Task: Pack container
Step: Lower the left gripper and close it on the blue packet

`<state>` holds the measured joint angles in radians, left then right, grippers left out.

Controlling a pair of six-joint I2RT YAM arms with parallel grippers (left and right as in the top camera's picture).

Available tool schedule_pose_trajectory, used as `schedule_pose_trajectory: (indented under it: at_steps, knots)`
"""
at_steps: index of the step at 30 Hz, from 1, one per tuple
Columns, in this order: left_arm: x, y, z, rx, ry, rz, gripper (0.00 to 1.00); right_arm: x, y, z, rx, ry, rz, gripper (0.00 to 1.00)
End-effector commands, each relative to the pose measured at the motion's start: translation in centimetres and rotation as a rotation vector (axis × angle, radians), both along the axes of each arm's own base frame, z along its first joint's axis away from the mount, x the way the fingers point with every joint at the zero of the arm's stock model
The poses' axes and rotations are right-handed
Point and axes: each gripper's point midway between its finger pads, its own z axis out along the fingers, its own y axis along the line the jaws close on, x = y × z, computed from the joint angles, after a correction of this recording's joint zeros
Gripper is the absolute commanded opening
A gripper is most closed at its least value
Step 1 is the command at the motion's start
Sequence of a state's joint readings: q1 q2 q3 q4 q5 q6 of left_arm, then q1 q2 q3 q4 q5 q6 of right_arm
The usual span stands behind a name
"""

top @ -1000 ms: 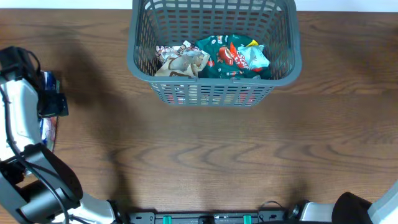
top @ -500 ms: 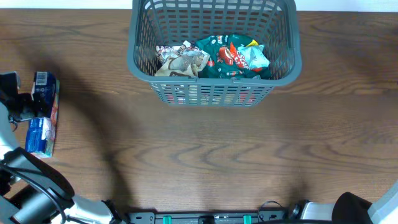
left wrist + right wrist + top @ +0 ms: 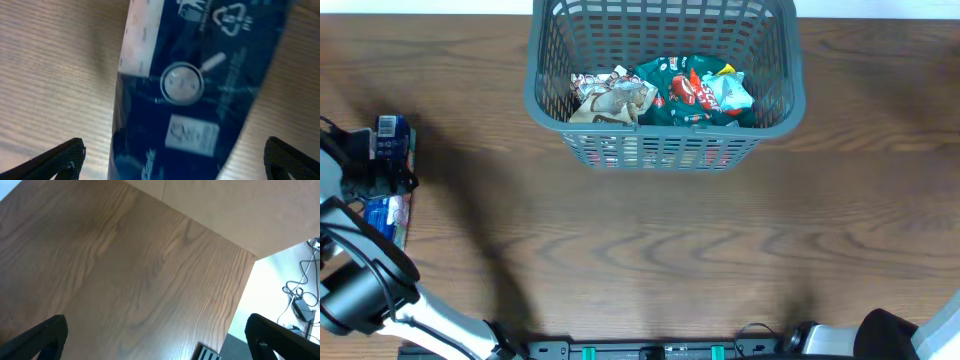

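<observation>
My left gripper's fingers are still above the blue packet's printed top side, so it is too early to close. Next, my left gripper lowers them first, then closes on the packet.
The container, a grey slotted basket, stands at the back centre of the table. Inside it lie a beige packet and a green packet. A dark blue packet lies flat at the far left edge of the table. My left gripper hovers low over this blue packet, open, one finger on each side of it and apart from it. My right gripper is open over bare wood near the table's corner, holding nothing.
The right arm's base shows at the bottom right corner. The table's edge runs beside the right gripper, with cables on the floor beyond. Bare wood lies between the basket and the front edge.
The left arm came down lower at the left edge, and its gripper now sits over the middle of the blue packet. Both grippers stayed open.
</observation>
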<state>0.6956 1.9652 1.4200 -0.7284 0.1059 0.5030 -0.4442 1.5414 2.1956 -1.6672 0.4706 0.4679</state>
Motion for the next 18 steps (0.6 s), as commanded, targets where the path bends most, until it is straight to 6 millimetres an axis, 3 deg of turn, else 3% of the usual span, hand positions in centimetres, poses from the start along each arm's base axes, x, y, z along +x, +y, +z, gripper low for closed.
schedule_pose_trajectory:
  at_steps: [1, 7, 11, 12, 14, 17, 18]
  knots:
    - [0.0, -0.4, -2.1, -0.037, 0.028, -0.020, 0.98, -0.5, -0.2, 0.3, -0.008, -0.015, -0.025, 0.99]
    - [-0.5, -0.8, -4.8, -0.081, 0.075, -0.010, 0.98, -0.5, -0.2, 0.3, -0.008, -0.015, -0.025, 0.99]
    - [-0.4, -1.0, -5.3, -0.100, 0.073, 0.004, 0.99, -0.5, -0.2, 0.3, -0.008, -0.015, -0.025, 0.99]
    - [-0.3, -1.0, -5.2, -0.102, 0.067, 0.003, 0.94, -0.5, -0.2, 0.3, -0.008, -0.015, -0.025, 0.99]
    - [-0.1, -1.0, -5.2, -0.099, 0.062, 0.003, 0.52, -0.5, -0.2, 0.3, -0.008, -0.015, -0.025, 0.99]
    - [-0.1, -1.0, -5.2, -0.099, 0.061, 0.003, 0.13, -0.5, -0.2, 0.3, -0.008, -0.015, -0.025, 0.99]
    - [-0.1, -1.0, -5.2, -0.099, 0.061, 0.003, 0.06, -0.5, -0.2, 0.3, -0.008, -0.015, -0.025, 0.99]
